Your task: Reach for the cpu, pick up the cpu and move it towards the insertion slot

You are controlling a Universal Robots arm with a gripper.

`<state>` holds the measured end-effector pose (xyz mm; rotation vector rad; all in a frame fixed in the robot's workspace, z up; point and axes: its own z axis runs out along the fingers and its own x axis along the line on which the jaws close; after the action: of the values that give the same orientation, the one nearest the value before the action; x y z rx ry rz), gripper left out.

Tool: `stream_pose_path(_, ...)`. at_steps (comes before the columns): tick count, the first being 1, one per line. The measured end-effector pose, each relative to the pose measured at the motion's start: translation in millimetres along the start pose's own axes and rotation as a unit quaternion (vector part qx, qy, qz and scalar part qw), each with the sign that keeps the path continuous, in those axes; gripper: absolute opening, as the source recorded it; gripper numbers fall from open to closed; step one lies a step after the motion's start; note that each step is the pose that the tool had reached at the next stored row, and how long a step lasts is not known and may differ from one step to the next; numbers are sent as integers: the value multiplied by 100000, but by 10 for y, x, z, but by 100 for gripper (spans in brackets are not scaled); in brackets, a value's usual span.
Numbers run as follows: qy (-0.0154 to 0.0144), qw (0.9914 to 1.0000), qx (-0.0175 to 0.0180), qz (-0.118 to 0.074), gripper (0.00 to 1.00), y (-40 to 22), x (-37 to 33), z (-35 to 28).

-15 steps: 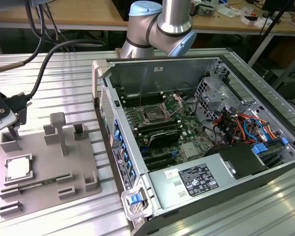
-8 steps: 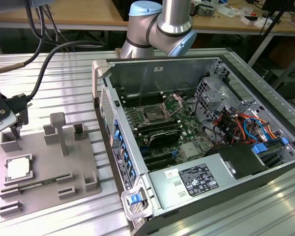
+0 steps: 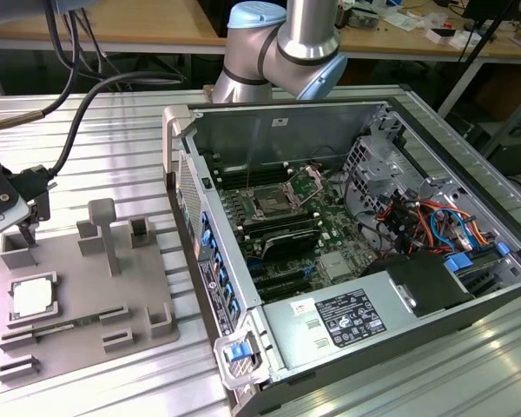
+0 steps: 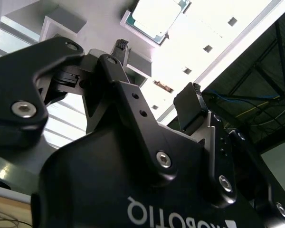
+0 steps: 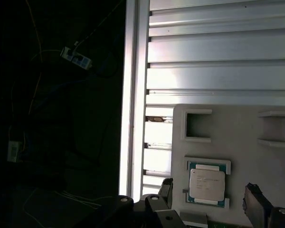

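Note:
I should next grab the cpu by its open side edges with my gripper to pick it up, because raised tray brackets hug its opposite ends.
The cpu [image 3: 33, 297] is a silvery square chip lying flat in a recess of the grey plastic tray [image 3: 87, 287], at the exterior view's left. My gripper [image 3: 23, 229] hangs above the tray's far corner, a short way off the cpu and not touching it. In both wrist views the black fingers [image 4: 121, 47] stand well apart with nothing between them, and the cpu [image 5: 207, 185] [image 4: 156, 16] lies beyond their tips. The insertion slot [image 3: 267, 206], a shiny square socket with its hinged plate raised, sits on the motherboard inside the open computer case.
The open computer case [image 3: 347, 261] fills the exterior view's right, its metal side wall [image 3: 191, 200] between tray and socket. Raised blocks [image 3: 108, 230] stand on the tray. A black cable [image 3: 78, 113] arcs over the slatted metal table [image 3: 113, 130]. The table's edge [image 5: 133, 95] runs beside the tray.

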<state>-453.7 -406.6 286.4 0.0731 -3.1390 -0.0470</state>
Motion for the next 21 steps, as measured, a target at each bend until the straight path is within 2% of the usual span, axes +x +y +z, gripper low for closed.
stream_pose_path(9, -9, 100000, 13, 0, 68, 0, 0, 12)
stream_pose_path(17, 81, 100000, 89, 5, 68, -13, -17, 190)
stream_pose_path(19, 85, 100000, 96, 4, 68, -49, -15, 225)
stream_pose_path(21, 84, 100000, 95, 6, 68, -97, -13, 289)
